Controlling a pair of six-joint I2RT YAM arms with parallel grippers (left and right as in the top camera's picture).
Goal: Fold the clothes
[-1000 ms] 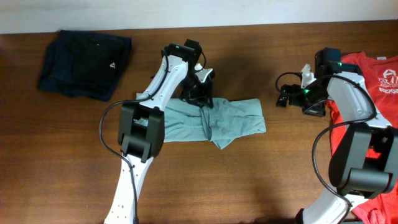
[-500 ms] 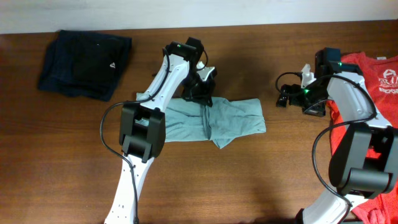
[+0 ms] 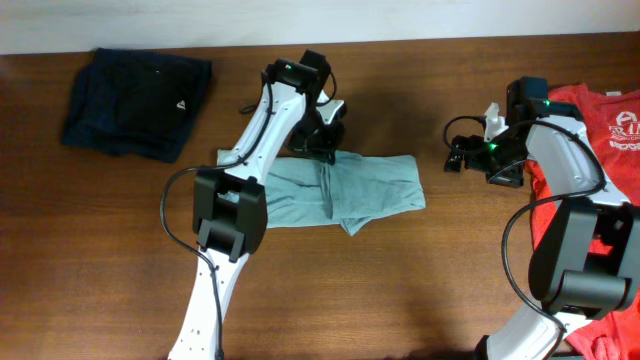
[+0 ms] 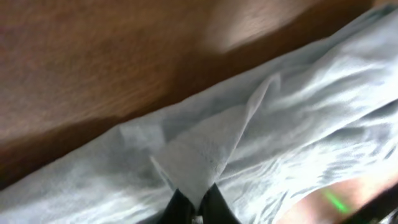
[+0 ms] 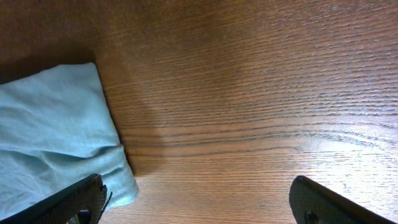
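Observation:
My right gripper grabs the pale blue-grey T-shirt's end (image 3: pixel 416 185) (image 5: pixel 116 145) nearest the red T-shirt next, to fold it over the rest.
The pale blue-grey T-shirt (image 3: pixel 355 192) lies partly folded in the middle of the table. My left gripper (image 3: pixel 322 150) is at its upper edge and is shut on a pinch of that cloth (image 4: pixel 202 155), which rises in a peak between the fingertips (image 4: pixel 198 200). My right gripper (image 3: pixel 458 158) is open and empty over bare wood, right of the shirt; the shirt's right end (image 5: pixel 56 137) shows beside its left finger (image 5: pixel 198 208). The red T-shirt with white print (image 3: pixel 610 125) lies at the right edge under the right arm.
A folded dark navy garment (image 3: pixel 135 100) lies at the back left. The table's far edge meets a white wall along the top. Bare wood surrounds the shirt in front (image 3: pixel 380 290).
My left gripper has moved a little toward the far side, pulling the shirt's pinched upper edge with it. The right arm has not moved.

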